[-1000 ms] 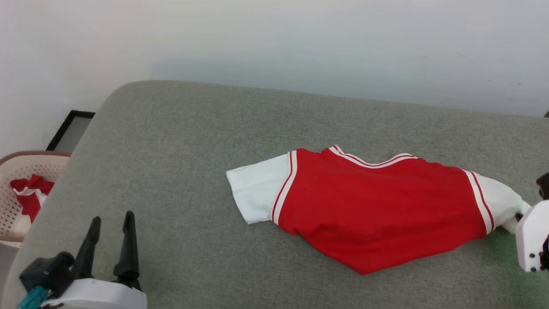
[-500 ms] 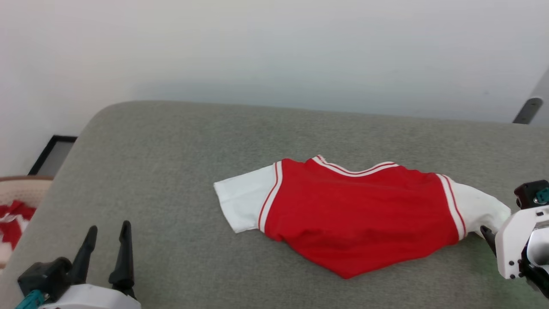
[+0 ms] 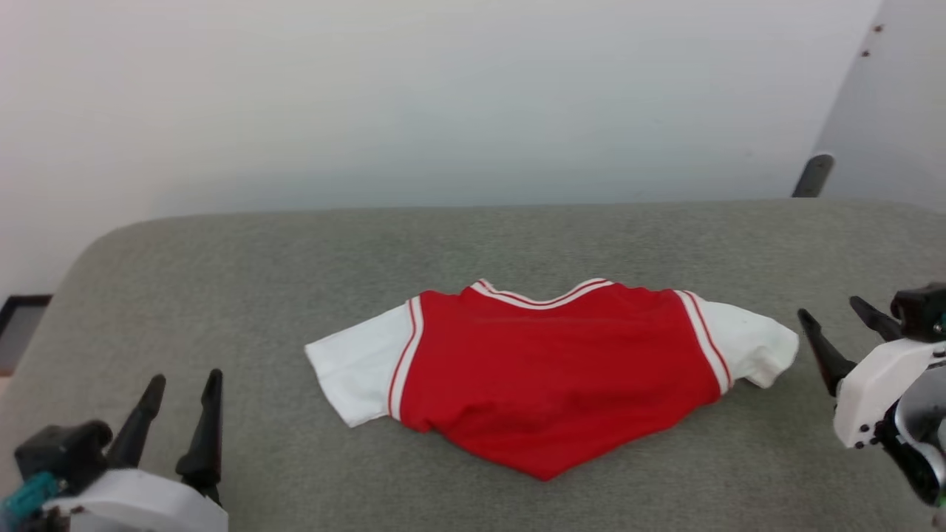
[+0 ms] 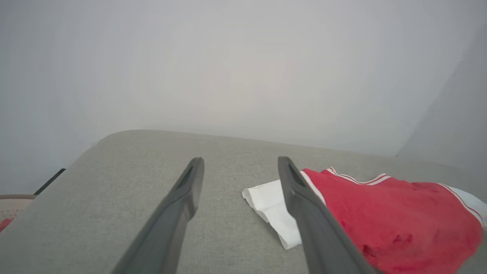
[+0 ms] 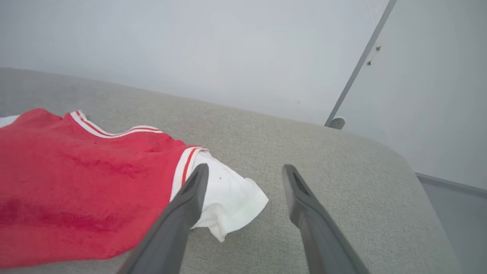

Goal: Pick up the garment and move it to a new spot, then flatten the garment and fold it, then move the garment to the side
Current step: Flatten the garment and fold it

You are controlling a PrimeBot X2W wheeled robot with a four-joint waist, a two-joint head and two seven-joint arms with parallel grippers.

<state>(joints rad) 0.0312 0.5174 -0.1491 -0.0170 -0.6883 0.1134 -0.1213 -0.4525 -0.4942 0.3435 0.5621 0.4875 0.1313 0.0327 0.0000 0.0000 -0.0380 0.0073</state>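
Note:
My left gripper is going to grab the open cuff edge of the white sleeve (image 3: 327, 385) next. The cuff edge stands up a little, while the red body (image 3: 559, 368) is still rumpled and bunched under at the bottom.
The red garment (image 3: 554, 373) with white sleeves and striped trim lies on the grey cushioned surface (image 3: 259, 281), plain side up, its lower edge bunched to a point; no lettering shows. My left gripper (image 3: 181, 388) stands open at the lower left, well apart from the left sleeve (image 3: 355, 373). My right gripper (image 3: 831, 314) is open just right of the right sleeve (image 3: 750, 347), touching nothing. In the left wrist view the garment (image 4: 395, 224) lies right of the open fingers (image 4: 182, 198). The right wrist view shows the sleeve (image 5: 228, 194) beside the left finger (image 5: 190, 201).
A pale wall rises behind the surface. A grey door or panel with a metal stop (image 3: 813, 174) stands at the back right. A dark-framed object (image 3: 18, 321) sits on the floor at far left. The surface's rounded right edge (image 5: 411, 167) drops to the floor.
The camera has swung to the right, so the basket left the picture. My right gripper has let go of the right sleeve, opened, and drawn back to the right. The left gripper moved a little.

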